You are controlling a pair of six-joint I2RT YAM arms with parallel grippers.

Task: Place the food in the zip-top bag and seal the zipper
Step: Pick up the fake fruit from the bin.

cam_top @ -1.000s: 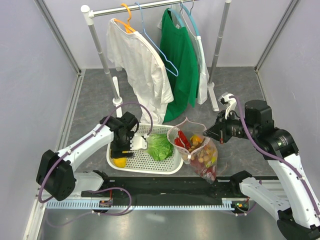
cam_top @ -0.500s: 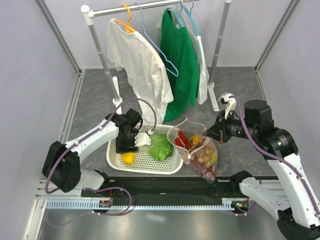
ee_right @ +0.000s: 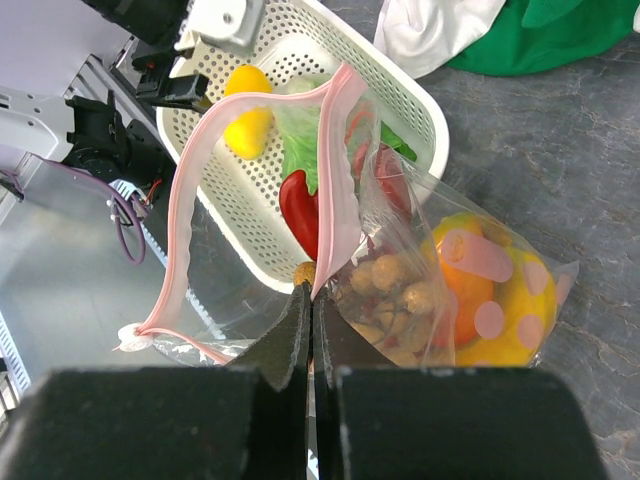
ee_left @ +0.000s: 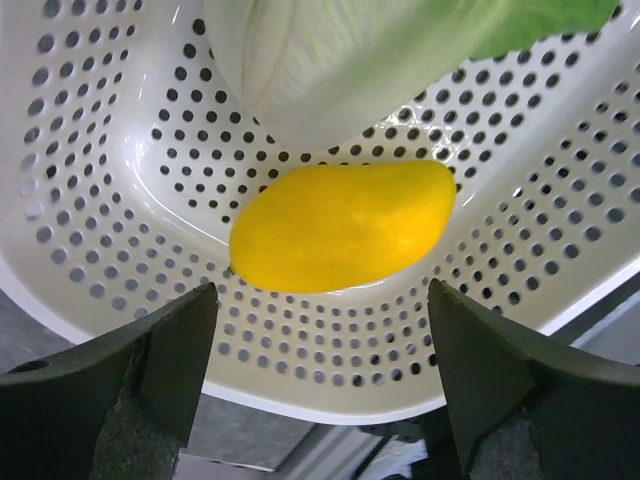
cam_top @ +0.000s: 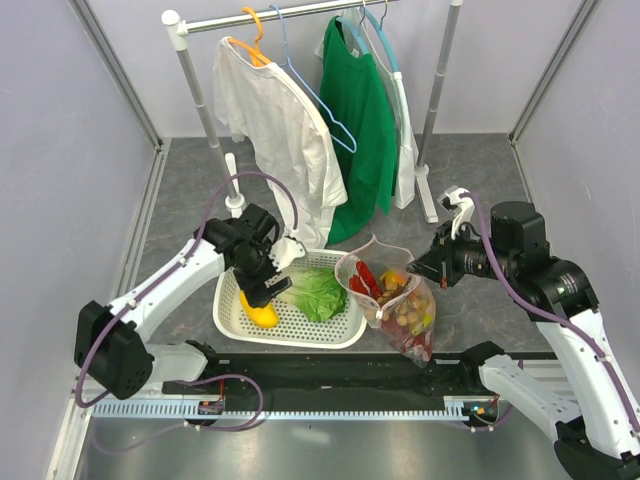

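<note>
Next, my left gripper grabs the yellow fruit [cam_top: 260, 312] [ee_left: 342, 228] across its narrower width. This leaves the fruit's rounded ends free to enter the zip-top bag's opening.
A yellow mango [ee_left: 343, 225] lies in the front-left corner of the white perforated basket [ee_left: 120, 150], with green lettuce [ee_left: 400, 40] just right of it. My left gripper [ee_left: 320, 300] hovers open over the mango, a finger on each side, touching nothing. In the top view that left gripper [cam_top: 265, 290] hangs over the mango [cam_top: 262, 315], beside the lettuce [cam_top: 318, 293]. My right gripper [ee_right: 312, 295] is shut on the pink zipper [ee_right: 190, 200] edge of the zip-top bag [ee_right: 440, 290] and holds its mouth open. Inside show red peppers [ee_right: 300, 205], brown longans [ee_right: 395, 280] and a mango [ee_right: 480, 300].
A clothes rack [cam_top: 190, 75] at the back holds a white shirt [cam_top: 275, 130] and a green shirt [cam_top: 362, 120], whose hems hang close behind the basket [cam_top: 290, 335]. The bag [cam_top: 400, 305] stands right of the basket. A black rail [cam_top: 330, 375] runs along the near edge.
My left gripper moved right toward the lettuce, over the front-left of the basket, its jaws narrowing and then widening. The mango lies a little further right. The right arm has not moved.
</note>
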